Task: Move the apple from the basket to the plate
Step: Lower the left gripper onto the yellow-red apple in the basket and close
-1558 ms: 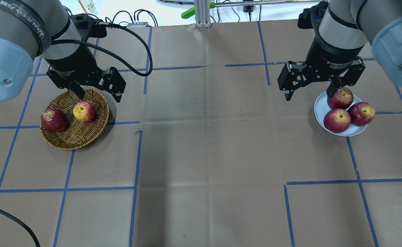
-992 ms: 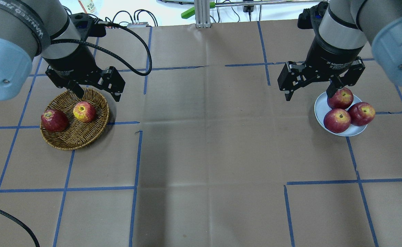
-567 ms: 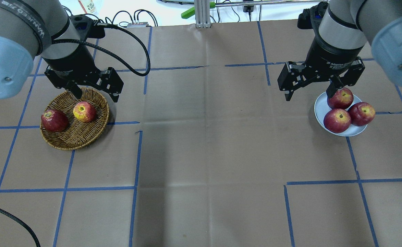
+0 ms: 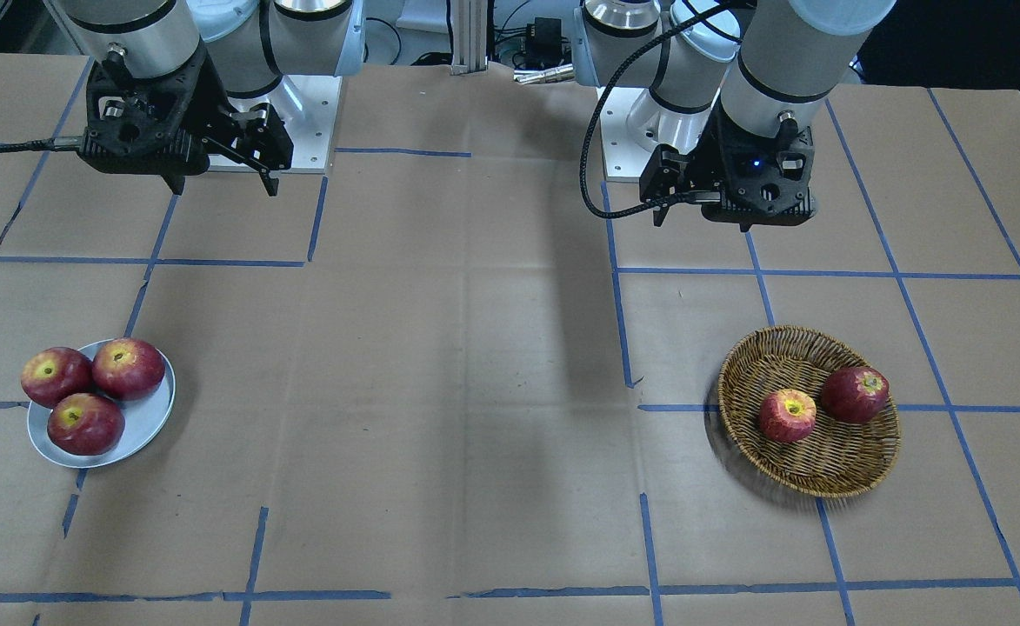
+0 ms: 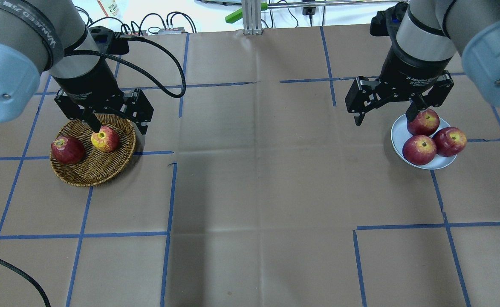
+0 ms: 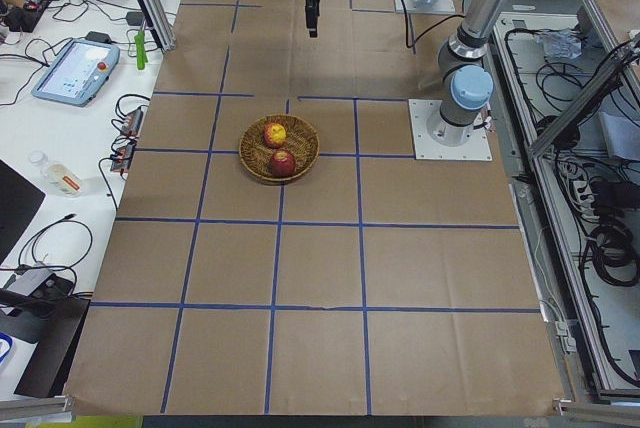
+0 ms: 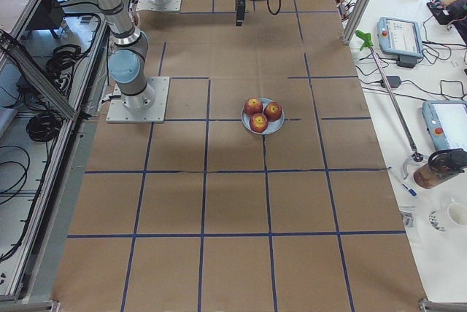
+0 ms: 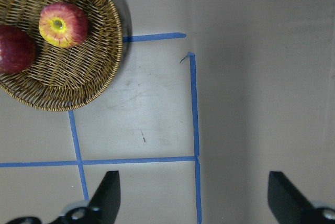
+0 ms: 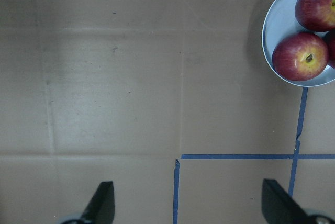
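Observation:
Next, my left gripper grabs the streaky orange-red apple (image 4: 787,415) by its round sides to move fruit from the basket toward the plate (image 4: 143,426).
The streaky orange-red apple (image 5: 105,138) with a yellow stem hollow lies in the wicker basket (image 5: 92,175), beside a darker red apple (image 5: 67,149). Both also show in the front view: the apple (image 4: 787,415) and the basket (image 4: 823,474). In the left wrist view the apple (image 8: 63,24) is at the upper left. My left gripper (image 5: 119,128) is open and empty, high above the basket's far right rim. The blue-grey plate (image 5: 399,135) holds three dark red apples. My right gripper (image 5: 384,119) is open and empty, high, left of the plate's far edge.
The table is covered with brown paper (image 5: 258,192) marked with a grid of blue tape. A black cable (image 5: 164,47) loops off my left wrist. Cables and a metal post (image 5: 252,17) stand at the far edge. Tablets (image 6: 75,68) lie on the side benches.
My left gripper has shifted a little toward the near side, so one finger now shows over the apple's far edge. My right gripper, the apples, basket and plate have not moved.

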`<state>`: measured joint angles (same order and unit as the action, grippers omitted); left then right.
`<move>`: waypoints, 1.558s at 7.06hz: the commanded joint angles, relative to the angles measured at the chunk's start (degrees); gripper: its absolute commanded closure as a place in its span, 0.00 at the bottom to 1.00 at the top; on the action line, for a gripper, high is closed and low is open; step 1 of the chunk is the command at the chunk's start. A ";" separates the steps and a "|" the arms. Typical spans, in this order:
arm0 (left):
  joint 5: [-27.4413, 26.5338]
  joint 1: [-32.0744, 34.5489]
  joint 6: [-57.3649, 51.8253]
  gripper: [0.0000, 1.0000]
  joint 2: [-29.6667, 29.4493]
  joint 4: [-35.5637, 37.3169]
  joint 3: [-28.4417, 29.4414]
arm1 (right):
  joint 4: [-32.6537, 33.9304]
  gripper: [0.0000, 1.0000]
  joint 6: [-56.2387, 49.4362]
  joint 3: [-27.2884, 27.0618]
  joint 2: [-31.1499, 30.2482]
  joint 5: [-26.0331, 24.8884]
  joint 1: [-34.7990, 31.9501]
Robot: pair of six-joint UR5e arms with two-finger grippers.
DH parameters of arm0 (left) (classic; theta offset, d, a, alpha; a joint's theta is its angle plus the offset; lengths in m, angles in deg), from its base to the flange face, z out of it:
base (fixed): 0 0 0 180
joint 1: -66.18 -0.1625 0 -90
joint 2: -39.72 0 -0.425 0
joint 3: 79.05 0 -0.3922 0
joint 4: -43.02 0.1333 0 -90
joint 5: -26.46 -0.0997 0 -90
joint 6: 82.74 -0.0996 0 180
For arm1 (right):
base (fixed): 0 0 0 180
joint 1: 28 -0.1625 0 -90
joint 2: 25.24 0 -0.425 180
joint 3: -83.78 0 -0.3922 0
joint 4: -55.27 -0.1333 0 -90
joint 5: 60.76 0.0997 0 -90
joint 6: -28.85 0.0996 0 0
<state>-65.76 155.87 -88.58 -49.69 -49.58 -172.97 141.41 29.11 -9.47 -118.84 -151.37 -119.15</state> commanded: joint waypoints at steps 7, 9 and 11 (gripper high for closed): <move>0.19 -17.80 -27.46 0.01 -15.32 32.44 -13.48 | 0.00 0.00 0.00 0.00 0.00 0.09 0.00; 0.02 -17.80 -29.32 0.01 -18.16 36.69 -13.31 | 0.00 0.00 0.09 0.00 0.00 0.00 0.00; -0.07 -17.88 -29.58 0.01 -21.49 41.77 -13.31 | 0.00 0.00 0.09 0.00 0.00 0.09 0.00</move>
<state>-65.76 138.05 -117.87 -69.13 -10.90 -186.31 141.41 29.19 -9.43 -118.84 -151.35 -119.16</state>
